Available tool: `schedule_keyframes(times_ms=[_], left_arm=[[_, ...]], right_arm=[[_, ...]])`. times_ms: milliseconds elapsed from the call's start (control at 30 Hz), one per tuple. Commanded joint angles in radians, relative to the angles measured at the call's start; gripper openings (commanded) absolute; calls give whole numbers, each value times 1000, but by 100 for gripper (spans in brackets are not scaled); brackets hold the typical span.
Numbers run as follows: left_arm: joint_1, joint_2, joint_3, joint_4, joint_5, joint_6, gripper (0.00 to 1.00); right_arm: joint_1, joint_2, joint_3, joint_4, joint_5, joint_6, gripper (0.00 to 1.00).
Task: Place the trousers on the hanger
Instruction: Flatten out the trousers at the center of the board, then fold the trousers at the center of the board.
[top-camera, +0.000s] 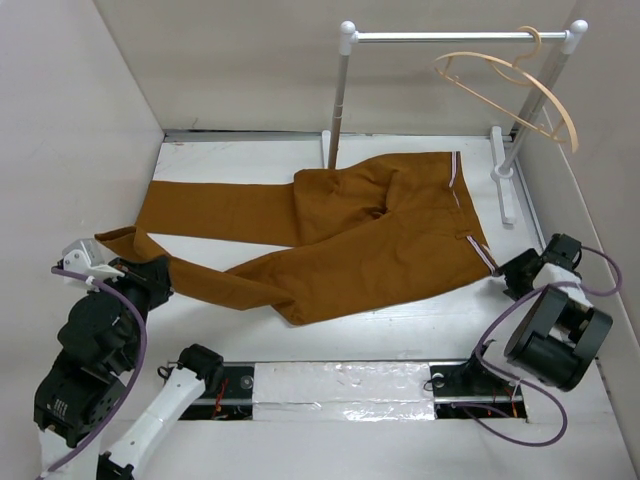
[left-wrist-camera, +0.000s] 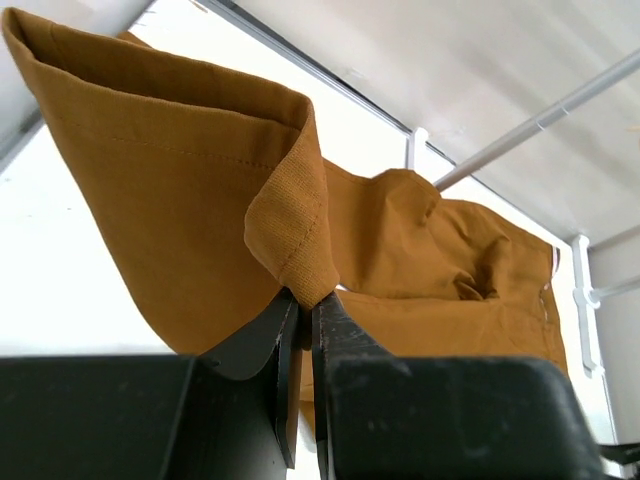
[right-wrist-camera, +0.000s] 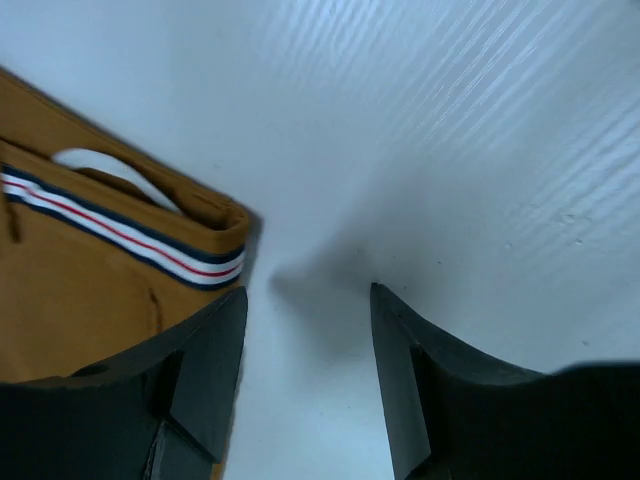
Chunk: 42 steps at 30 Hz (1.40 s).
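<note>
The trousers' near striped waistband corner (top-camera: 488, 262) will be grabbed by my right gripper next, so that leg can be folded over the other for the hanger (top-camera: 515, 85).
The rust-brown trousers (top-camera: 340, 235) lie spread on the white table, legs to the left, striped waistband to the right. My left gripper (top-camera: 140, 272) is shut on a leg hem of the trousers (left-wrist-camera: 290, 225) at the left and lifts the cloth there; its jaws (left-wrist-camera: 305, 300) pinch the fold. My right gripper (top-camera: 515, 277) is open just right of the waistband corner (right-wrist-camera: 205, 235), low over the table (right-wrist-camera: 450, 150), with nothing between its fingers (right-wrist-camera: 215, 350). The pale peach hanger (top-camera: 515, 85) hangs by its hook from the rail at the back right.
A white-and-metal rail stand (top-camera: 345, 100) stands at the back, its feet on the table near the trousers' seat and the right wall. Beige walls close in the left, back and right. A taped strip (top-camera: 340, 385) lies between the arm bases.
</note>
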Motion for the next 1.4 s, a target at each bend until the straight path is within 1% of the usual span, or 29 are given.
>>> schedule_keyframes(times_ms=[0, 33, 133, 200, 300, 367, 400, 433, 500, 533, 600, 700, 833, 933, 1000, 1033, 1167, 1267, 1300, 1333, 1367], left_arm=[[-11, 20, 51, 15, -71, 13, 0], [-21, 28, 73, 9, -80, 13, 0], [-21, 74, 116, -13, -120, 31, 0], [-21, 92, 118, -8, -172, 42, 0], [-21, 124, 117, 12, -227, 47, 0], [-21, 157, 150, 17, -229, 36, 0], [-21, 198, 159, 3, -227, 28, 0], [-21, 221, 178, -9, -224, 18, 0], [-21, 293, 195, -42, -188, -9, 0], [-21, 315, 201, -54, -177, -21, 0], [-21, 361, 207, -72, -167, -76, 0], [-21, 379, 248, -53, -154, -104, 0], [-21, 411, 343, -103, -184, -156, 0], [-21, 369, 333, -79, -164, -153, 0], [-21, 327, 311, -66, -148, -147, 0], [-21, 318, 307, -71, -147, -145, 0], [-21, 278, 305, -88, -167, -115, 0], [-21, 258, 324, -82, -224, -70, 0], [-21, 256, 330, -57, -253, -52, 0], [-21, 256, 337, -40, -264, -11, 0], [-21, 255, 354, -25, -276, 3, 0]], right_arm=[[-8, 85, 54, 43, -95, -74, 58], [-8, 117, 73, 51, -112, -80, 58], [-8, 139, 84, 74, -116, -86, 58], [-8, 151, 86, 82, -126, -77, 58], [3, 173, 90, 109, -150, -55, 53], [30, 190, 103, 113, -156, -48, 48], [30, 194, 104, 117, -156, -38, 42], [30, 193, 103, 126, -156, -35, 28], [30, 176, 98, 128, -158, -23, 15], [30, 165, 97, 129, -153, -20, 7], [30, 117, 78, 140, -158, 9, 1], [39, 58, 64, 145, -172, 40, 0], [39, -72, 32, 99, -138, 41, 0], [39, -106, 12, 91, -117, 46, 0], [39, -105, 9, 77, -115, 43, 3], [39, -105, 12, 58, -109, 43, 0], [39, -166, 5, 11, -81, 55, 0], [30, -246, 15, -82, -35, 72, 0], [30, -267, 27, -120, -12, 81, 0], [30, -304, 66, -187, 38, 83, 0], [30, -316, 92, -220, 72, 84, 0]])
